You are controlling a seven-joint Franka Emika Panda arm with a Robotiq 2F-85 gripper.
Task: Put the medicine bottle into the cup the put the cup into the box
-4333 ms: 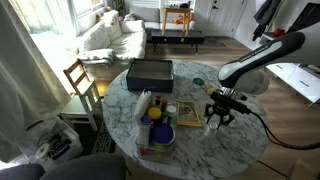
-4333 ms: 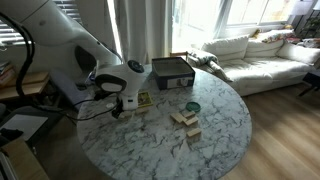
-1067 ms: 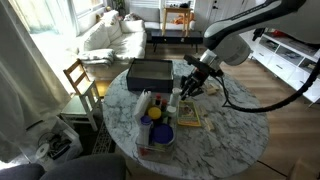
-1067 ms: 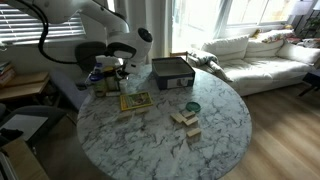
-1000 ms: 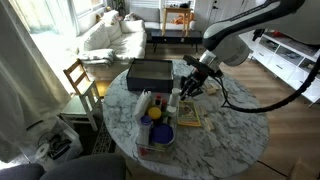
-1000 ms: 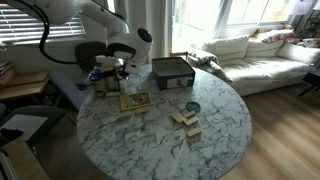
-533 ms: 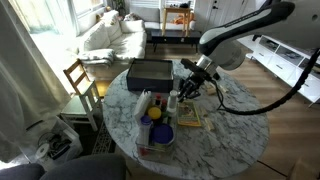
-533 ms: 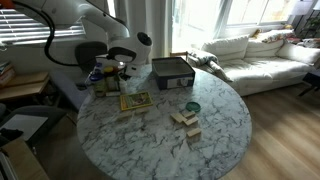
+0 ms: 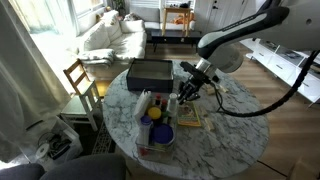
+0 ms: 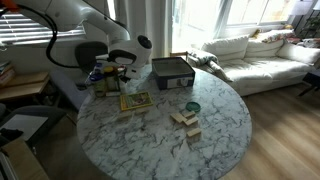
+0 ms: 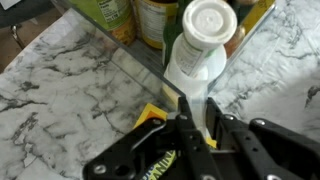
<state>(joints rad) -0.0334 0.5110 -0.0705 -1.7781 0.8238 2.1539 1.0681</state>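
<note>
My gripper should open now. The lower end of the white medicine bottle touches the tabletop beside the tray, so the bottle would stay standing if released.
My gripper [image 11: 200, 125] is shut on a white medicine bottle [image 11: 200, 45] with a white cap, which sticks out ahead of the fingers in the wrist view. In both exterior views the gripper [image 9: 187, 91] [image 10: 113, 78] hangs just above the marble table, beside a tray of containers [image 9: 153, 128]. A blue cup [image 9: 156, 113] stands in that tray. The dark box [image 9: 150, 72] [image 10: 172, 72] sits open at the table's far edge. The bottle itself can be made out in exterior view 1, white at the gripper's fingertips.
Jars and cans [image 11: 150, 18] stand just beyond the bottle. A yellow-edged book [image 9: 188, 116] [image 10: 134, 101] lies under the gripper. A green lid [image 10: 192, 107] and wooden blocks [image 10: 185, 121] lie mid-table. A wooden chair [image 9: 80, 80] stands by the table.
The gripper has moved from the tray side to over the book. Over the last few seconds it has also risen and closed on the bottle.
</note>
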